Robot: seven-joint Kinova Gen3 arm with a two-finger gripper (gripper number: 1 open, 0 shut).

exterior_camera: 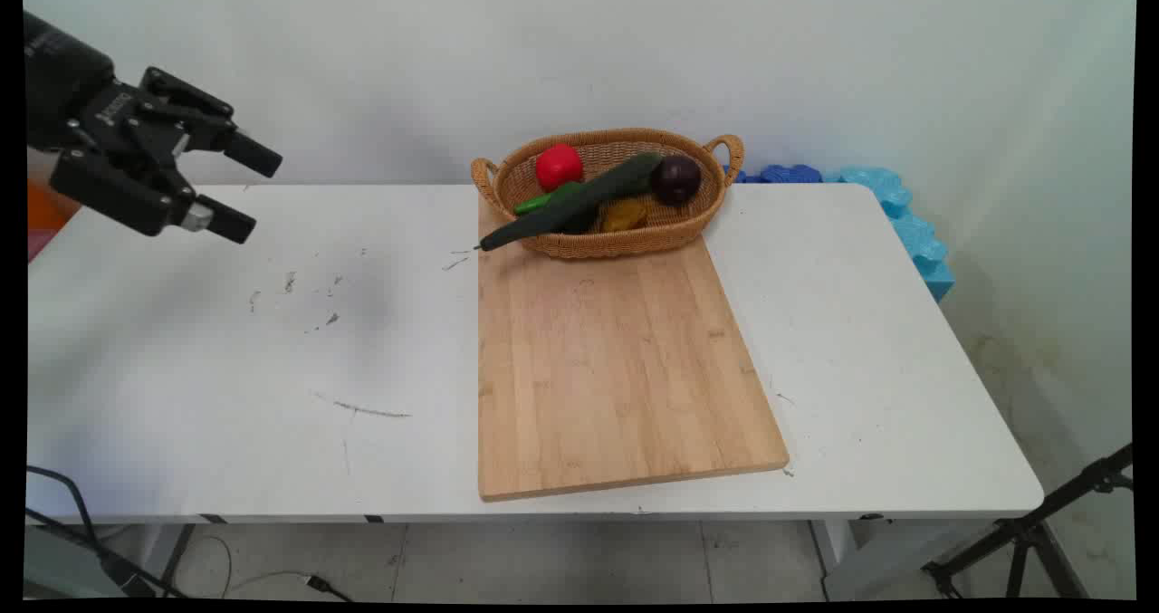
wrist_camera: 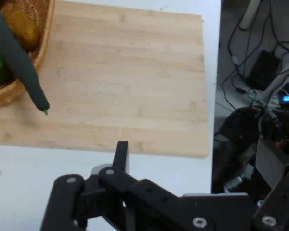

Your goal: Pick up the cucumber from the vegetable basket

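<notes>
My gripper is to grab the long dark green cucumber by its middle [exterior_camera: 572,202] next, and then lift it out of the wicker basket [exterior_camera: 625,244].
My gripper [exterior_camera: 246,189] hangs open above the table's far left, holding nothing and well clear of everything. One finger [wrist_camera: 121,153] shows in the hand view, over the white table near the wooden cutting board [wrist_camera: 130,77]. On the far end of the board [exterior_camera: 616,368] stands a wicker basket [exterior_camera: 625,244]. Inside it lie a red round fruit [exterior_camera: 558,166], a dark purple one [exterior_camera: 676,178], a yellow piece [exterior_camera: 625,215] and a green pepper [exterior_camera: 543,200]. A long dark cucumber [exterior_camera: 579,201] leans over the left rim, its tip [wrist_camera: 41,103] pointing out above the board.
The white table [exterior_camera: 226,396] carries scuff marks left of the board. Blue foam pieces [exterior_camera: 905,224] lie along the table's far right edge. A black tripod leg [exterior_camera: 1041,522] stands on the floor at lower right, and cables [exterior_camera: 72,513] hang at lower left.
</notes>
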